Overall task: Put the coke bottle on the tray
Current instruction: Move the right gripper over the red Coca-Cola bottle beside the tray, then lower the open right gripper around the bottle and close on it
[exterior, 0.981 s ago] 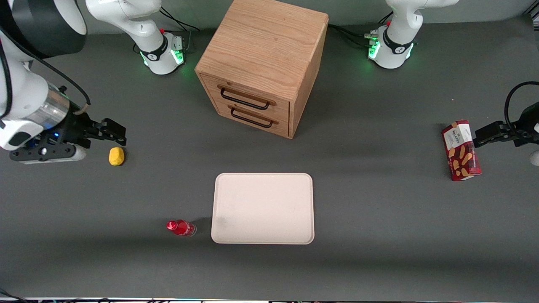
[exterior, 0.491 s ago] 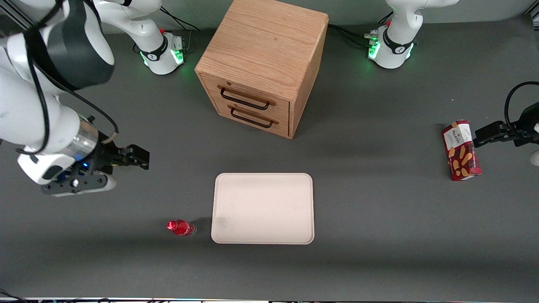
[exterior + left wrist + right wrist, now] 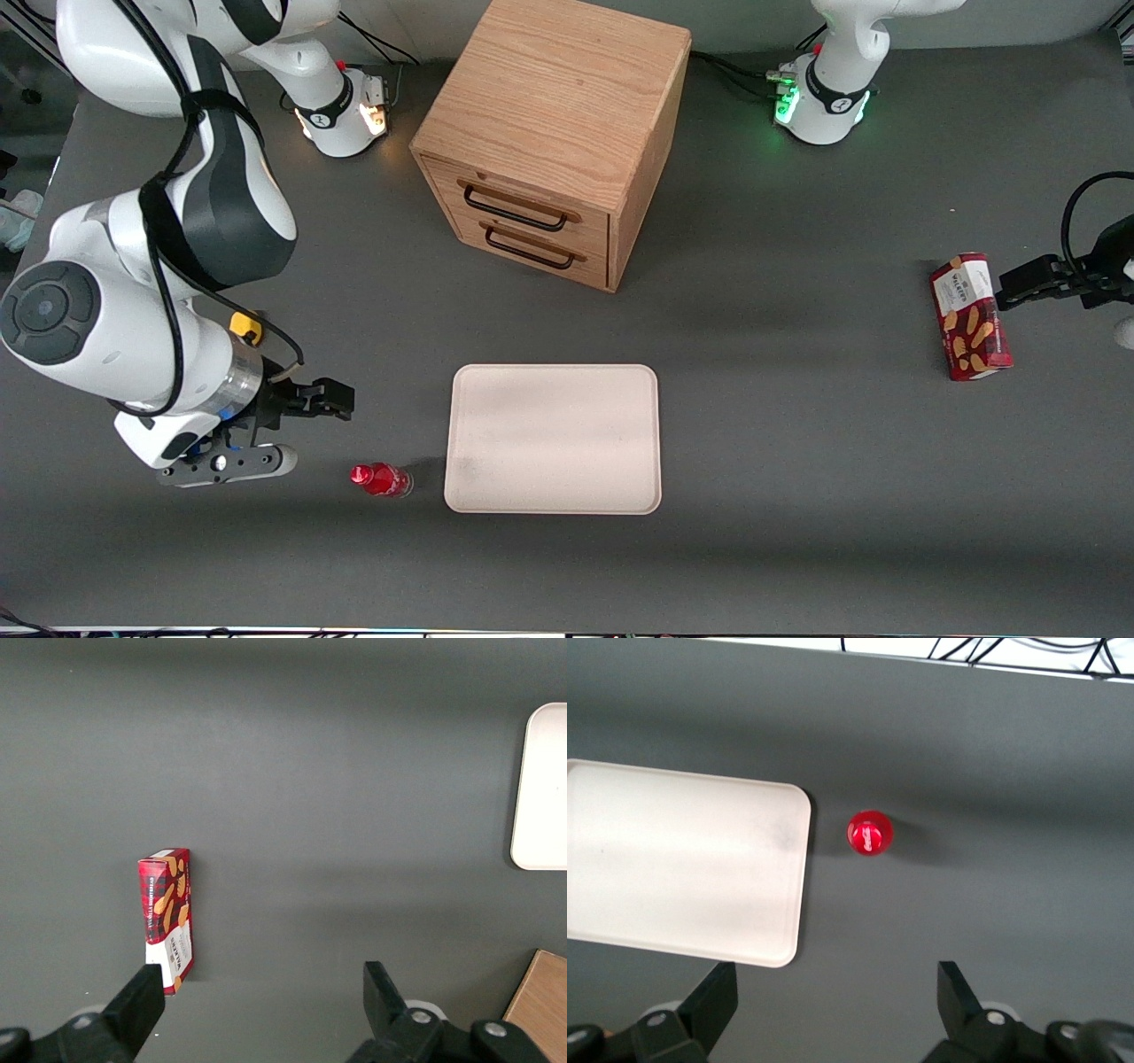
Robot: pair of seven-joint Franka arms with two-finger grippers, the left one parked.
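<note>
I should next grab the small red coke bottle with my right gripper by its neck just below the cap (image 3: 372, 475). Then I can place it on the tray (image 3: 554, 439).
The coke bottle (image 3: 381, 479), small and red with a red cap, stands upright on the grey table just beside the tray's near corner. The right wrist view looks down on the bottle's cap (image 3: 870, 833). The cream-beige tray (image 3: 554, 439) lies flat with nothing on it; its rounded corner (image 3: 780, 939) sits close to the bottle. My right gripper (image 3: 330, 399) hovers above the table, slightly farther from the front camera than the bottle and toward the working arm's end. It is open (image 3: 837, 988), its fingers spread wide with only bare table between them.
A wooden drawer cabinet (image 3: 554, 133) with two black handles stands farther back than the tray. A yellow lump (image 3: 245, 326) peeks out from under the right arm. A red snack box (image 3: 970, 316) lies toward the parked arm's end (image 3: 168, 917).
The right arm has swung toward the front camera and closer to the bottle, now partly covering the yellow lump. Bottle and tray have not moved.
</note>
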